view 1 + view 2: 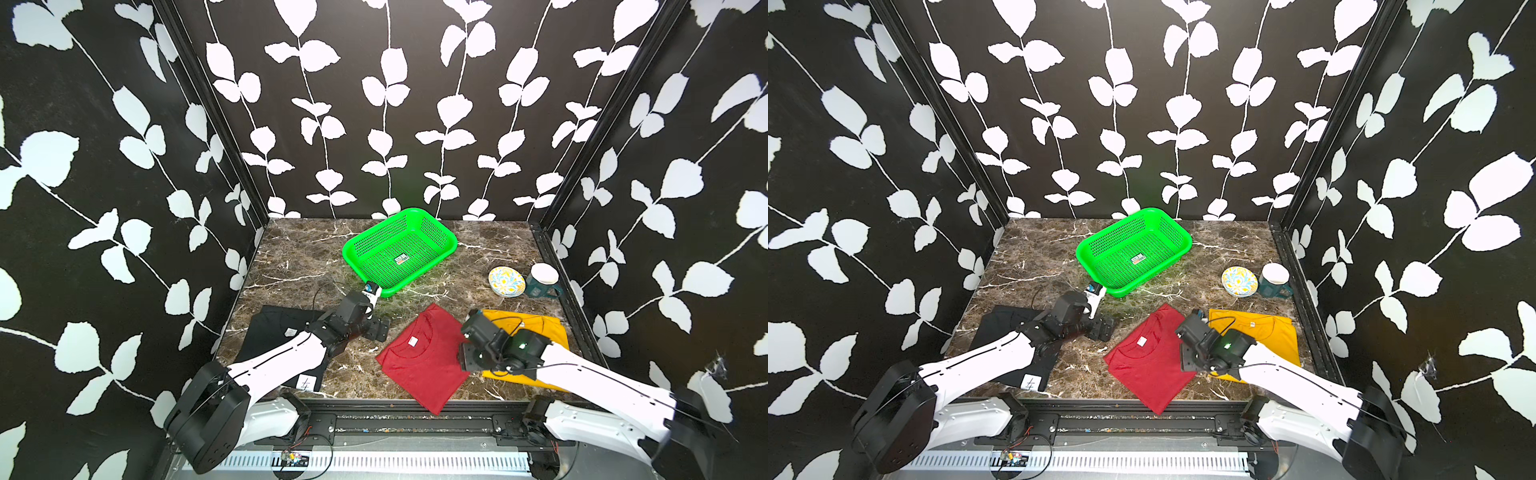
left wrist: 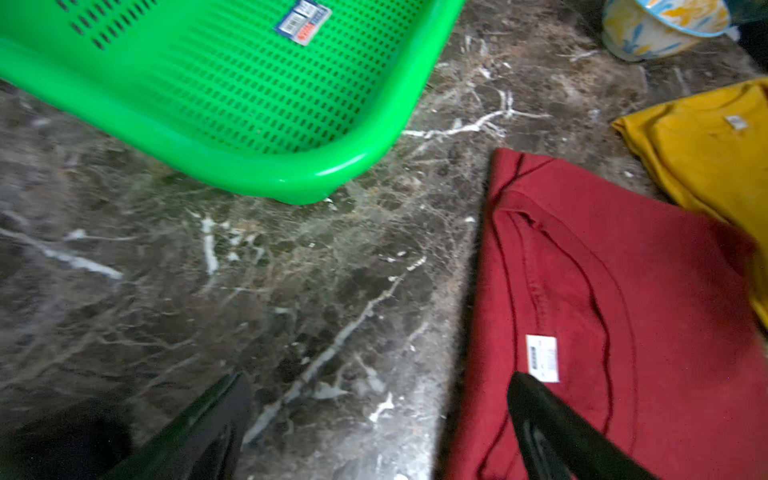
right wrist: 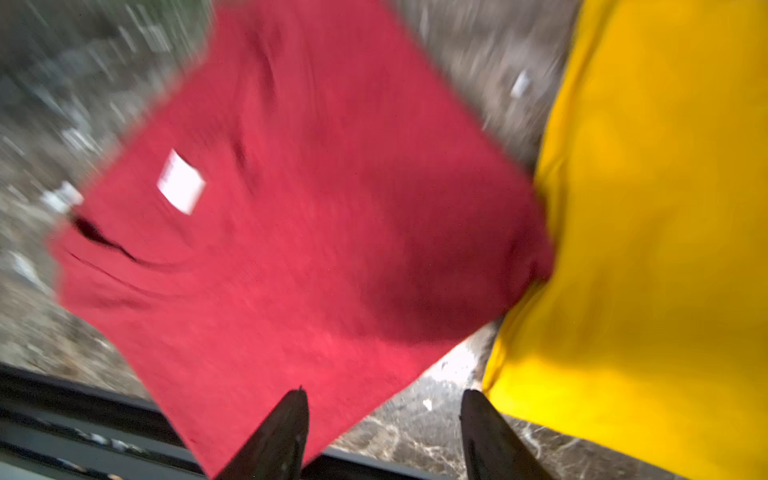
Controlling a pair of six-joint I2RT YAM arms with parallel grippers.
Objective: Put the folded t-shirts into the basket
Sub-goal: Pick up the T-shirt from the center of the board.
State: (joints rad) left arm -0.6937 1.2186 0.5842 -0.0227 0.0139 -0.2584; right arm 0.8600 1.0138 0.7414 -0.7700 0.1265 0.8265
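The left gripper grabs the red t-shirt's near collar-side corner next, leaving the far one for my right gripper, to put the shirt into the basket (image 1: 432,232).
The green basket (image 1: 432,232) (image 1: 1167,232) (image 2: 249,166) stands empty at the back middle of the marble table. Three folded t-shirts lie in front of it: black (image 1: 270,328) (image 1: 1000,324) at the left, partly under my left arm, red (image 1: 419,365) (image 1: 1146,370) (image 2: 644,291) (image 3: 311,208) in the middle, yellow (image 1: 540,324) (image 1: 1266,332) (image 2: 706,158) (image 3: 665,208) at the right. My left gripper (image 1: 376,328) (image 2: 376,378) is open wide above bare table, one finger over the red collar. My right gripper (image 1: 467,361) (image 3: 385,392) is open over the red shirt's right edge, holding nothing.
A patterned bowl (image 1: 506,281) (image 1: 1239,281) and a dark green mug (image 1: 542,281) (image 1: 1275,280) stand at the right, behind the yellow shirt. The red shirt's near corner overhangs the table's front rail (image 1: 374,415). Patterned walls close in three sides.
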